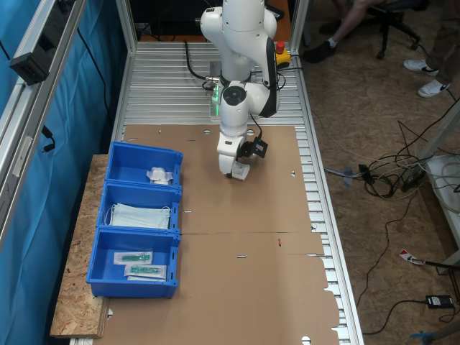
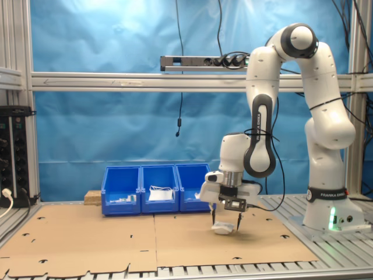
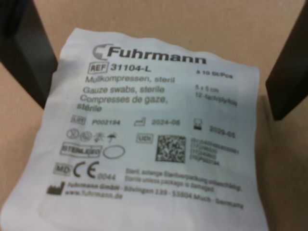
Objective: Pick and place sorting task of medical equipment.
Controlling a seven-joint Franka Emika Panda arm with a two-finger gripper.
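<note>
My gripper is to pick up the gauze swab packet by its printed side edges next, so that the packet can be sorted into its bin.
The medical equipment, a flat white packet (image 1: 241,172) with dark print, lies on the brown cardboard (image 1: 237,237) in front of the arm's base. It also shows low under the arm in the second exterior view as the packet (image 2: 223,228), and close up as the packet (image 3: 154,139) in the wrist view. My gripper (image 1: 238,169) (image 2: 226,223) (image 3: 156,72) points straight down over it, open. One dark finger (image 3: 24,57) stands at one edge of the packet and the other finger (image 3: 288,72) at the opposite edge. The packet rests flat on the cardboard.
Three blue bins (image 1: 108,215) (image 2: 156,201) stand in a row at the cardboard's edge. One holds a similar white packet (image 1: 159,175), the middle one pale blue masks (image 1: 140,215), the third long packets with green parts (image 1: 140,262). Metal frame posts border the table.
</note>
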